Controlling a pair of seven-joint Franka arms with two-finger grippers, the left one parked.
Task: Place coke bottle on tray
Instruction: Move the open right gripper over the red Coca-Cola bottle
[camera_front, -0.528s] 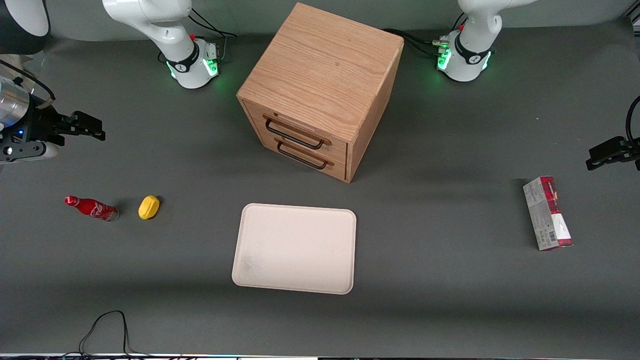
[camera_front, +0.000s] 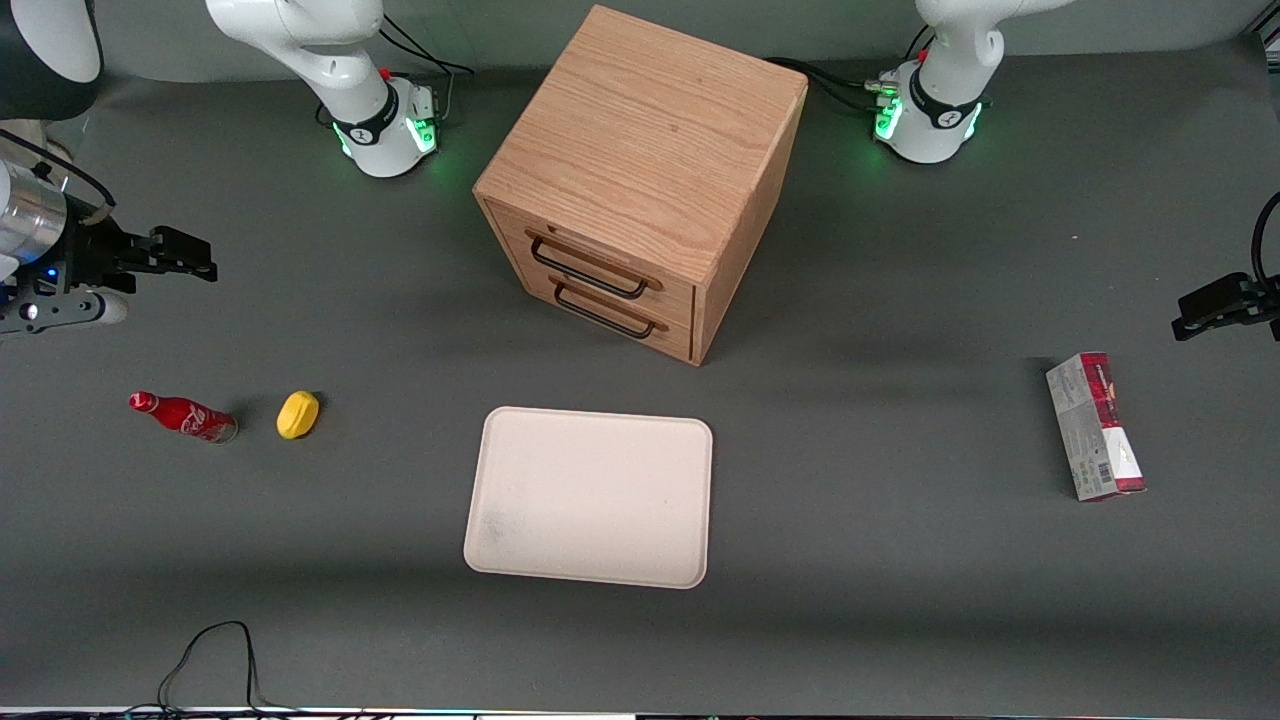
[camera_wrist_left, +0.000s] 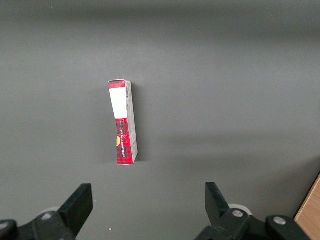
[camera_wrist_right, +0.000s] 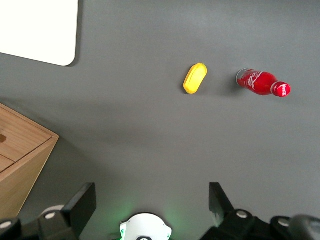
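Note:
My gripper grabs the bottle (camera_front: 192, 418) near its red cap next, to place the coke bottle on the tray (camera_front: 590, 496).
The coke bottle (camera_front: 183, 416) lies on its side on the grey table toward the working arm's end, small, red, with white script; it also shows in the right wrist view (camera_wrist_right: 262, 83). The cream-white tray (camera_front: 590, 496) lies flat in front of the wooden drawer cabinet, nearer the front camera; one corner of it shows in the right wrist view (camera_wrist_right: 37, 30). My gripper (camera_front: 190, 258) hangs high above the table, farther from the front camera than the bottle, open and empty, its fingers (camera_wrist_right: 82, 202) wide apart.
A yellow lemon-like object (camera_front: 298, 414) lies beside the bottle, between it and the tray. A wooden two-drawer cabinet (camera_front: 640, 180) stands mid-table. A red-and-grey carton (camera_front: 1095, 426) lies toward the parked arm's end. A black cable (camera_front: 215, 660) lies near the front edge.
My gripper has shifted slightly toward the table's middle and a little nearer the front camera. Bottle, lemon and tray have not moved.

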